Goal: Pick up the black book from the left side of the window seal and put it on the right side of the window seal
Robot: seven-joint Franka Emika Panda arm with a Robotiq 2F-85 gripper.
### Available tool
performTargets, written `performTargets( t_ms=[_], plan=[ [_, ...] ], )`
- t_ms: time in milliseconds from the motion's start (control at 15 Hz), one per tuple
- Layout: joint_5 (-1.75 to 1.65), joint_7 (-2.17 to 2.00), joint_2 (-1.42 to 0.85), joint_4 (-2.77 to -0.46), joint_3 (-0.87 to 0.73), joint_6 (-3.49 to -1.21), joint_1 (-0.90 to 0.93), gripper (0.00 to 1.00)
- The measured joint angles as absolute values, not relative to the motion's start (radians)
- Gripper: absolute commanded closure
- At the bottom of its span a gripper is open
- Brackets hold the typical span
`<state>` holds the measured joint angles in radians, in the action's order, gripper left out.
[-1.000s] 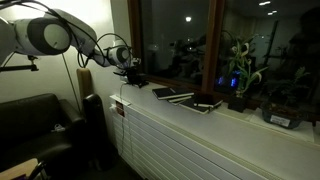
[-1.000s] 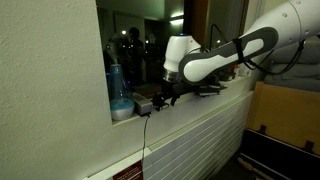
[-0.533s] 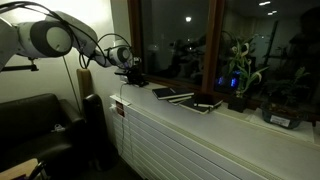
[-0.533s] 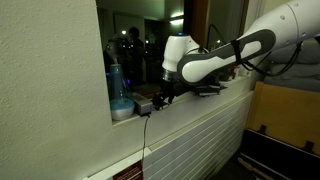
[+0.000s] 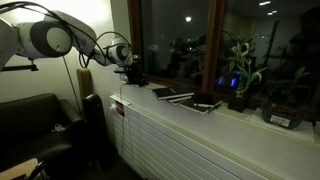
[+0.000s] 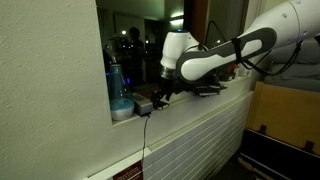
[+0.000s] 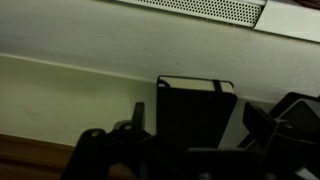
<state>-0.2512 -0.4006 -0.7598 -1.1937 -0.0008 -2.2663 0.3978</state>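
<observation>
Next, my gripper grabs the small black book (image 7: 196, 112) from above, across its two opposite side edges. The book's bottom stays clear to put it down flat.
The small black book (image 7: 196, 112) lies flat on the pale window seal (image 7: 80, 90) at its left end. In the wrist view it sits between my gripper's (image 7: 198, 125) two fingers, which stand apart on either side with small gaps to it. The gripper is open and low over the ledge in both exterior views (image 5: 133, 76) (image 6: 160, 97). The book itself is mostly hidden under the gripper there. The window seal (image 5: 250, 118) runs on to the right above the white slatted panel.
Several wider dark books (image 5: 172, 94) (image 5: 206, 103) lie on the ledge further along. Potted plants (image 5: 240, 80) stand beyond them. A blue bottle (image 6: 118, 85) and dish stand at the book's end of the ledge. A dark sofa (image 5: 35, 125) is below.
The arm has shifted only very slightly. The book has not moved.
</observation>
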Motion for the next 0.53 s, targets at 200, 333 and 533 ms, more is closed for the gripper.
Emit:
performTargets(
  t_ms=[200, 333, 533],
  plan=[
    [-0.251, -0.401, -0.762, -1.194, -0.001, -2.267, 0.397, 0.0],
    [-0.251, -0.401, -0.763, -1.191, -0.002, -2.267, 0.397, 0.0],
    [-0.251, -0.401, -0.769, -1.179, -0.002, -2.267, 0.397, 0.0]
  ],
)
